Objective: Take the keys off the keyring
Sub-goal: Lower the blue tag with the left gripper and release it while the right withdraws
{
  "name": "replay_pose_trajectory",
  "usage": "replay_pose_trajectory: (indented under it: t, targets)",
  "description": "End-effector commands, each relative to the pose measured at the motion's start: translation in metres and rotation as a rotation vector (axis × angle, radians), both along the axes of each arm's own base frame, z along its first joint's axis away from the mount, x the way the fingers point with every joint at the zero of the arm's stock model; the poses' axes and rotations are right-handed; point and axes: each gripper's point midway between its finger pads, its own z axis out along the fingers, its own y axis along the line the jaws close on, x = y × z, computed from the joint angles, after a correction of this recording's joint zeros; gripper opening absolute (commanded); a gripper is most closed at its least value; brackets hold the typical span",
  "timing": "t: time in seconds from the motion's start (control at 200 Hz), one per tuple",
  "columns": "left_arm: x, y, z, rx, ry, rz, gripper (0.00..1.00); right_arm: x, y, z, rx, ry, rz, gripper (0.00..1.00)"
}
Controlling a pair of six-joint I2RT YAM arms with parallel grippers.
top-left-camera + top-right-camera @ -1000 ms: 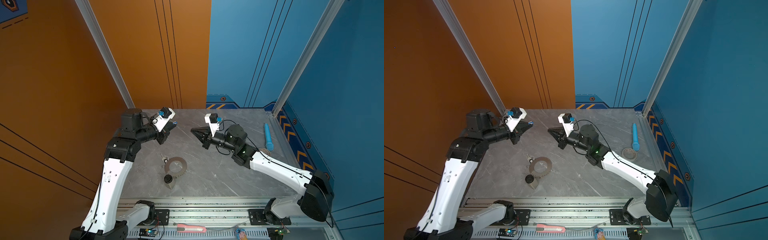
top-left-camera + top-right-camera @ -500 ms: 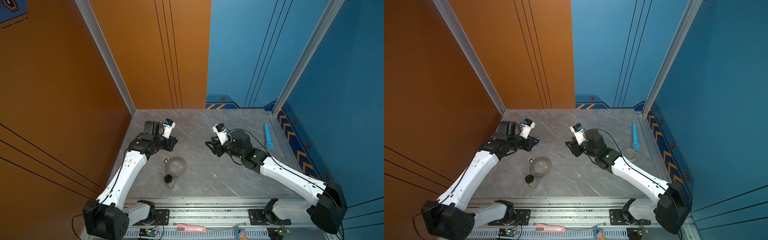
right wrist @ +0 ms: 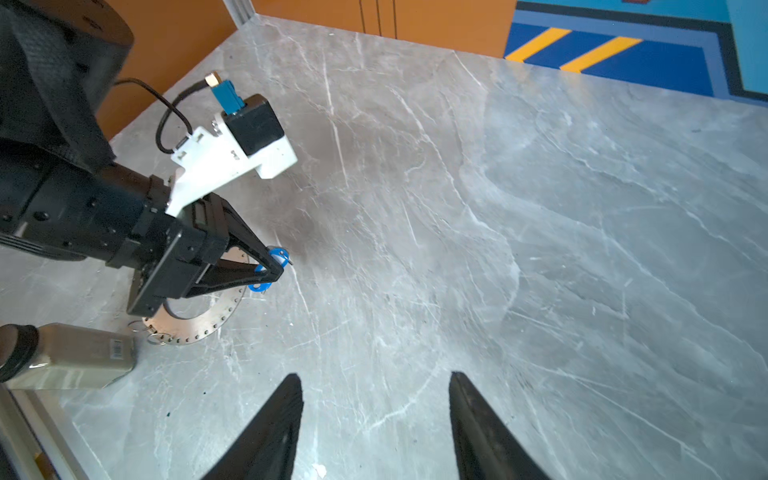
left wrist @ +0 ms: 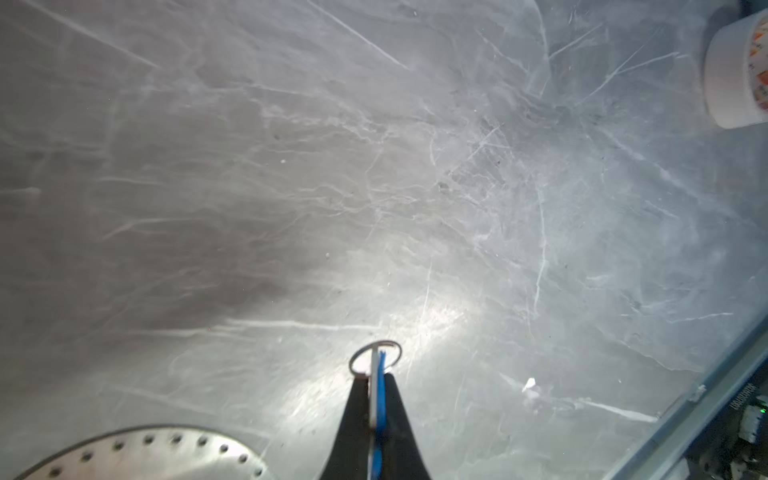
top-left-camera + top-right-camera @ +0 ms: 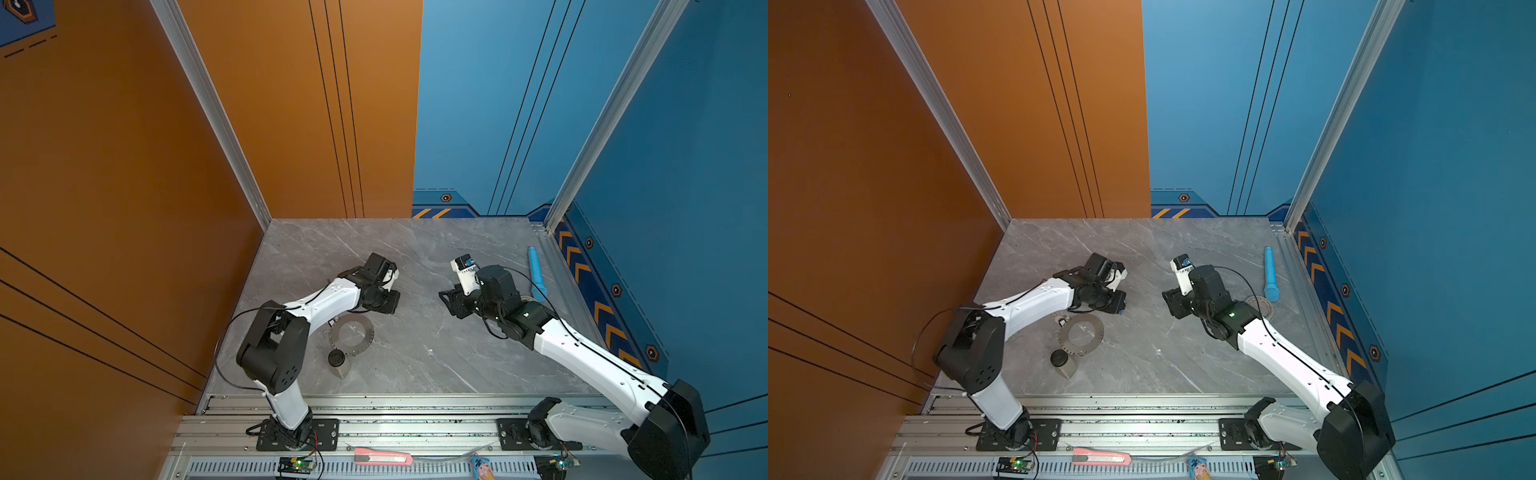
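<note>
My left gripper keeps hold of the blue key (image 4: 377, 399) until it is over the open table between my grippers, or the key would drop close beside the keyring.
My left gripper (image 5: 392, 301) (image 4: 376, 378) is shut on the blue key (image 4: 377, 399) (image 3: 275, 252), edge-on between the jaws, its small metal loop (image 4: 375, 356) sticking out past the tips. It hangs low over the table, just beyond the keyring (image 5: 369, 332) (image 5: 1098, 332) (image 3: 208, 322), a flat shiny metal disc with rim holes that lies flat. What looks like the black key (image 5: 1062, 320) lies at the ring's left rim. My right gripper (image 5: 446, 303) (image 3: 374, 386) stands open and empty, apart to the right and facing the left one.
A squat bottle with a black cap (image 5: 338, 361) (image 3: 70, 357) stands upright in front of the keyring. A blue tube (image 5: 536, 274) lies at the right edge, a tape roll (image 5: 1260, 305) beside it. A red knife (image 5: 382, 458) rests on the front rail.
Both arms have dropped from high above the table to low over it and drawn apart. The right gripper has opened. The left stays shut on the blue key.
</note>
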Motion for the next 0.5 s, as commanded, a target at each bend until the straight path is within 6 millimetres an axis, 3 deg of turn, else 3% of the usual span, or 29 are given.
replay_pose_trajectory:
  t: [0.0, 0.24, 0.375, 0.425, 0.496]
  targets:
    - [0.012, -0.028, -0.003, 0.000, -0.021, 0.021, 0.00, -0.006, -0.025, -0.015, -0.057, 0.034, -0.072, 0.59]
    - [0.014, -0.063, -0.025, 0.010, 0.023, -0.013, 0.00, -0.008, -0.041, -0.018, -0.067, 0.033, -0.126, 0.62]
    - [0.015, -0.069, -0.025, -0.002, 0.028, -0.024, 0.17, -0.008, -0.043, -0.017, -0.057, 0.034, -0.144, 0.63]
    - [0.016, -0.070, -0.020, -0.010, 0.023, -0.026, 0.28, -0.007, -0.043, -0.015, -0.053, 0.030, -0.147, 0.63]
    - [0.016, -0.071, -0.011, -0.015, 0.011, -0.042, 0.34, -0.006, -0.044, -0.013, -0.056, 0.030, -0.152, 0.64]
